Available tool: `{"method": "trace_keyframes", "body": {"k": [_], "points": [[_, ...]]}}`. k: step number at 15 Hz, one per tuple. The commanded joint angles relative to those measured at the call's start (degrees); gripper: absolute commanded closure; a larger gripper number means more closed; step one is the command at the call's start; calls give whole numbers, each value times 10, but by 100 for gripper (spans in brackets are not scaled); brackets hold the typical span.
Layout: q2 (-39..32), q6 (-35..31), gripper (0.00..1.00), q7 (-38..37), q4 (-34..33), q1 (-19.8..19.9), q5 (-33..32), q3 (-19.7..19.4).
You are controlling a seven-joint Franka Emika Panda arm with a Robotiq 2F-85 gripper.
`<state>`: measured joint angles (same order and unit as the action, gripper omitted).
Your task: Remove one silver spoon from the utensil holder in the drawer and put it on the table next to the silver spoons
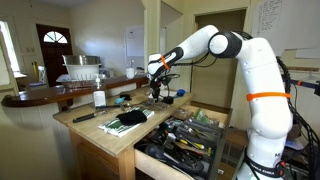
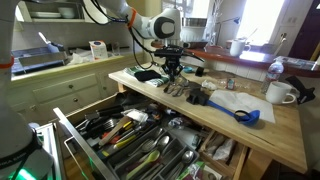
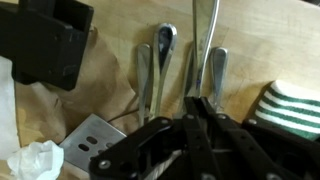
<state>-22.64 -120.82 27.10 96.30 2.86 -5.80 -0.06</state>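
Note:
My gripper should move the silver spoon (image 3: 204, 30) about 6 cm outward and lower it about 4 cm before letting go of it, because the spoon in my fingers still hangs above the spoons on the table.
My gripper (image 3: 197, 103) hangs low over the light-tan table (image 1: 98, 130), and it shows in both exterior views (image 1: 157, 88) (image 2: 172, 72). Its fingers are pressed together and appear shut on the end of a silver spoon (image 3: 216, 68) that points away from them. Other silver spoons (image 3: 160, 52) lie side by side on the wood just beside it (image 2: 176, 89). The drawer (image 2: 75, 135) stands pulled open below the table. Its dark utensil holder (image 1: 190, 135) (image 2: 140, 150) is full of mixed cutlery.
A green-and-white striped cloth (image 3: 295, 105), crumpled white paper (image 3: 35, 160) and a black box (image 3: 50, 45) lie around the spoons. On the table are a dark cloth (image 1: 130, 117), a bottle (image 1: 99, 98), a white mug (image 2: 279, 93) and a blue utensil (image 2: 243, 114).

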Motion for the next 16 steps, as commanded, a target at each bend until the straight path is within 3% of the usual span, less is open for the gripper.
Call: {"method": "trace_keyframes", "body": {"k": [1,8,16], "points": [[-55,30,98,-19,-73,-6,-11,8],[-119,22,98,-85,-139,-13,-11,4],[-152,38,98,-97,-172,-22,-17,6]]}}
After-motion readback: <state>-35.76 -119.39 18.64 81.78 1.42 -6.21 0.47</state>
